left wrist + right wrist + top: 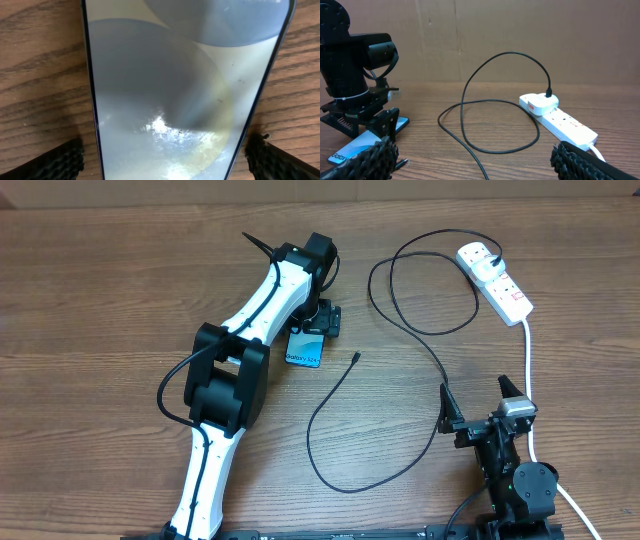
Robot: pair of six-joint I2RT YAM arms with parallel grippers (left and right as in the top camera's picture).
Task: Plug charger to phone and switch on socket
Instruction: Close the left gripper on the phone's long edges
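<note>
I will next grab the phone by its long sides near its middle point(313, 326) point(168, 148) with my left gripper, so the phone's lettered near end stays free to hand to my right gripper.
The phone point(305, 352) lies flat on the table, blue-teal screen up, dark lettering at its near edge. My left gripper point(308, 332) is over its far end; in the left wrist view the phone point(170, 75) fills the frame and the open fingers point(165, 152) straddle its sides, just apart from them. The charger cable point(330, 395) loops over the table, its connector tip point(357, 358) lying free to the right of the phone. Its plug point(476, 255) sits in the white socket strip point(505, 290). My right gripper point(478, 402) is open and empty at the front right.
The strip's thick white cord point(529, 370) runs down the right side, past my right arm. The right wrist view shows the cable loop point(485, 120), the strip point(567, 125), the plug point(540, 102), the phone point(355, 150) and open fingers point(475, 157). A cardboard wall stands behind.
</note>
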